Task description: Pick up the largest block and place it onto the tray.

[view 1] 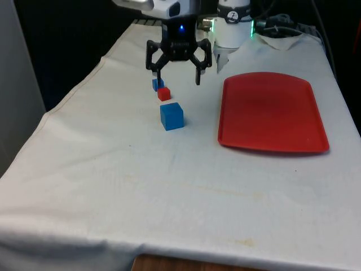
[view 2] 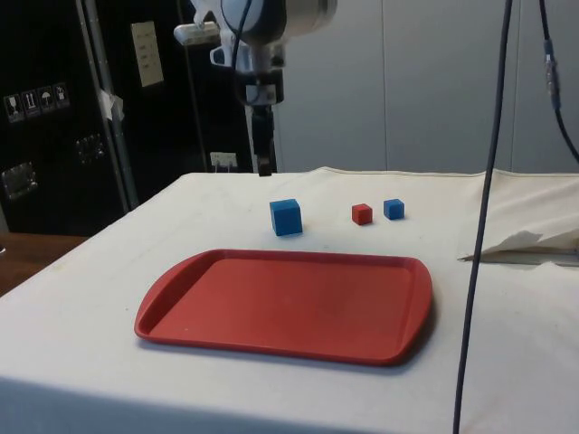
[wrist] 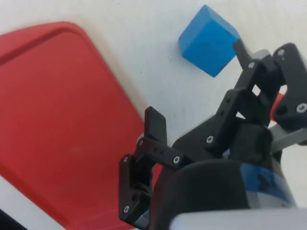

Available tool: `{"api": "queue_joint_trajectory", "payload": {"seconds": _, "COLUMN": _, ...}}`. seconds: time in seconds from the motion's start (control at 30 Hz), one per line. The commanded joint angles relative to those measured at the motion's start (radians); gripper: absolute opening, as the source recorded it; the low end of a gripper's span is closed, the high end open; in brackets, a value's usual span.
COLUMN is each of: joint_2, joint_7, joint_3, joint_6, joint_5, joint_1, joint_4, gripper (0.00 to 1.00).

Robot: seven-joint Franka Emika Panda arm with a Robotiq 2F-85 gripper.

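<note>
I need to pick up the large blue block by its opposite sides next, so that I can put it onto the tray [view 1: 271,113] [wrist: 57,120].
The largest block, a blue cube [view 1: 172,116] [view 2: 286,217] [wrist: 208,40], sits on the white cloth beside the red tray [view 1: 271,113] [view 2: 289,303] [wrist: 57,120]. In a line behind it lie a small red cube [view 1: 164,94] [view 2: 362,213] and a small blue cube [view 1: 157,84] [view 2: 393,209]. My gripper [view 1: 178,83] [view 2: 263,167] [wrist: 199,86] hangs open in the air above the table, over the strip between the cubes and the tray, with nothing between its fingers. It is well above the large cube and touches nothing.
The tray lies flat on the front view's right with nothing on it. A crumpled fold of cloth and cables [view 1: 282,34] lie near the robot's base. A black cable [view 2: 484,217] hangs down in the side view.
</note>
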Motion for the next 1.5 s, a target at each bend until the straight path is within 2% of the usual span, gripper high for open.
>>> {"api": "queue_joint_trajectory", "payload": {"seconds": 0.0, "joint_2": 0.007, "joint_7": -0.026, "joint_3": 0.012, "joint_6": 0.022, "joint_5": 0.017, "joint_1": -0.005, "joint_4": -0.004, "gripper": 1.0}}
{"api": "queue_joint_trajectory", "payload": {"seconds": 0.1, "joint_2": 0.027, "joint_7": -0.053, "joint_3": 0.014, "joint_6": 0.037, "joint_5": 0.028, "joint_1": -0.004, "joint_4": -0.005, "gripper": 1.0}}
{"api": "queue_joint_trajectory", "payload": {"seconds": 0.13, "joint_2": 0.034, "joint_7": -0.049, "joint_3": 0.005, "joint_6": 0.024, "joint_5": 0.022, "joint_1": 0.001, "joint_4": 0.0, "gripper": 1.0}}
{"api": "queue_joint_trajectory", "payload": {"seconds": 0.17, "joint_2": 0.039, "joint_7": -0.072, "joint_3": 0.017, "joint_6": 0.044, "joint_5": 0.035, "joint_1": -0.005, "joint_4": -0.005, "gripper": 1.0}}
{"api": "queue_joint_trajectory", "payload": {"seconds": 0.4, "joint_2": 0.089, "joint_7": -0.142, "joint_3": 0.031, "joint_6": 0.073, "joint_5": 0.06, "joint_1": -0.011, "joint_4": -0.006, "gripper": 1.0}}
{"api": "queue_joint_trajectory", "payload": {"seconds": 0.43, "joint_2": 0.085, "joint_7": -0.117, "joint_3": 0.015, "joint_6": 0.057, "joint_5": 0.043, "joint_1": 0.0, "joint_4": -0.004, "gripper": 1.0}}
{"api": "queue_joint_trajectory", "payload": {"seconds": 0.47, "joint_2": 0.096, "joint_7": -0.153, "joint_3": 0.031, "joint_6": 0.076, "joint_5": 0.065, "joint_1": -0.01, "joint_4": -0.006, "gripper": 1.0}}
{"api": "queue_joint_trajectory", "payload": {"seconds": 0.67, "joint_2": 0.137, "joint_7": -0.203, "joint_3": 0.036, "joint_6": 0.099, "joint_5": 0.089, "joint_1": -0.01, "joint_4": -0.004, "gripper": 1.0}}
{"api": "queue_joint_trajectory", "payload": {"seconds": 0.7, "joint_2": 0.132, "joint_7": -0.185, "joint_3": 0.021, "joint_6": 0.081, "joint_5": 0.075, "joint_1": 0.0, "joint_4": -0.004, "gripper": 1.0}}
{"api": "queue_joint_trajectory", "payload": {"seconds": 0.73, "joint_2": 0.143, "joint_7": -0.207, "joint_3": 0.037, "joint_6": 0.103, "joint_5": 0.091, "joint_1": -0.01, "joint_4": -0.004, "gripper": 1.0}}
{"api": "queue_joint_trajectory", "payload": {"seconds": 0.77, "joint_2": 0.155, "joint_7": -0.222, "joint_3": 0.04, "joint_6": 0.11, "joint_5": 0.096, "joint_1": -0.015, "joint_4": -0.004, "gripper": 1.0}}
{"api": "queue_joint_trajectory", "payload": {"seconds": 0.97, "joint_2": 0.2, "joint_7": -0.29, "joint_3": 0.038, "joint_6": 0.127, "joint_5": 0.144, "joint_1": -0.028, "joint_4": 0.006, "gripper": 1.0}}
{"api": "queue_joint_trajectory", "payload": {"seconds": 1.0, "joint_2": 0.198, "joint_7": -0.274, "joint_3": 0.023, "joint_6": 0.115, "joint_5": 0.133, "joint_1": -0.012, "joint_4": 0.002, "gripper": 1.0}}
{"api": "queue_joint_trajectory", "payload": {"seconds": 1.03, "joint_2": 0.206, "joint_7": -0.301, "joint_3": 0.037, "joint_6": 0.128, "joint_5": 0.153, "joint_1": -0.03, "joint_4": 0.009, "gripper": 1.0}}
{"api": "queue_joint_trajectory", "payload": {"seconds": 1.3, "joint_2": 0.254, "joint_7": -0.361, "joint_3": 0.029, "joint_6": 0.13, "joint_5": 0.207, "joint_1": -0.034, "joint_4": 0.027, "gripper": 1.0}}
{"api": "queue_joint_trajectory", "payload": {"seconds": 1.33, "joint_2": 0.254, "joint_7": -0.349, "joint_3": 0.018, "joint_6": 0.117, "joint_5": 0.197, "joint_1": -0.025, "joint_4": 0.025, "gripper": 1.0}}
{"api": "queue_joint_trajectory", "payload": {"seconds": 1.37, "joint_2": 0.257, "joint_7": -0.362, "joint_3": 0.029, "joint_6": 0.13, "joint_5": 0.209, "joint_1": -0.034, "joint_4": 0.029, "gripper": 1.0}}
{"api": "queue_joint_trajectory", "payload": {"seconds": 1.4, "joint_2": 0.26, "joint_7": -0.363, "joint_3": 0.029, "joint_6": 0.13, "joint_5": 0.21, "joint_1": -0.034, "joint_4": 0.03, "gripper": 0.97}}
{"api": "queue_joint_trajectory", "payload": {"seconds": 1.43, "joint_2": 0.264, "joint_7": -0.365, "joint_3": 0.029, "joint_6": 0.131, "joint_5": 0.211, "joint_1": -0.034, "joint_4": 0.031, "gripper": 0.8}}
{"api": "queue_joint_trajectory", "payload": {"seconds": 1.47, "joint_2": 0.265, "joint_7": -0.365, "joint_3": 0.029, "joint_6": 0.131, "joint_5": 0.211, "joint_1": -0.034, "joint_4": 0.032, "gripper": 0.68}}
